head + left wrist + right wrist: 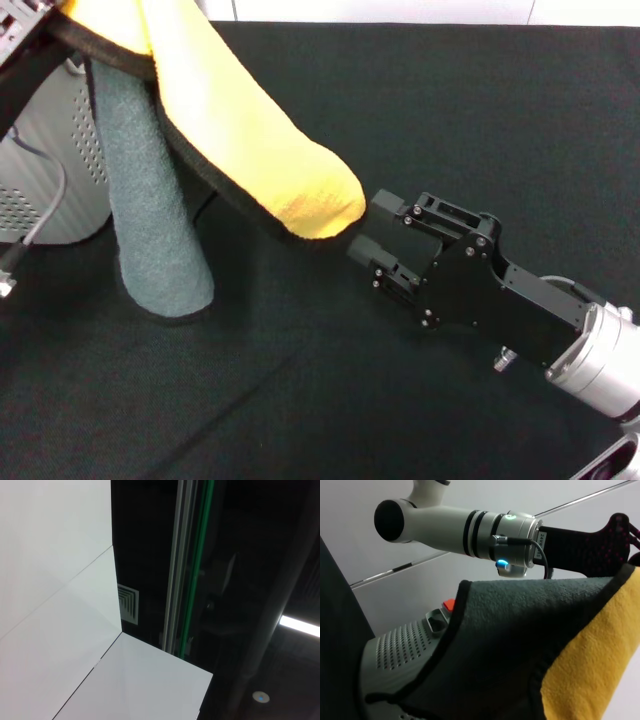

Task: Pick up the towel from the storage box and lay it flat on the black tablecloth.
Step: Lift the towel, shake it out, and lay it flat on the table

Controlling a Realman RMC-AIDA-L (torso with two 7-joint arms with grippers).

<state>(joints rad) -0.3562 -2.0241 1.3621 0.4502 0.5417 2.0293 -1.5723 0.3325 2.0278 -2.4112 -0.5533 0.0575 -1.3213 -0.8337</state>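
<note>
My right gripper needs to move forward first and then close on the towel (250, 140), since the yellow tip (338, 204) ends outside its fingers.
The towel (250, 140) hangs in the air from the top left of the head view. One fold shows bright yellow and slants down to the right, and a grey-green fold (150, 220) droops to the black tablecloth (470, 110). My left gripper (22, 45) is at the top left corner, shut on the towel's upper end; the right wrist view shows it (612, 537) above the towel (520, 645). My right gripper (367, 227) is open, its fingertips right at the yellow fold's low tip. The storage box (55, 160) stands at the left edge, behind the towel.
The left wrist view shows only a white wall and a dark ceiling. The tablecloth stretches wide to the right and to the front of the hanging towel. The storage box (395, 647) has perforated sides, and a cable runs beside it.
</note>
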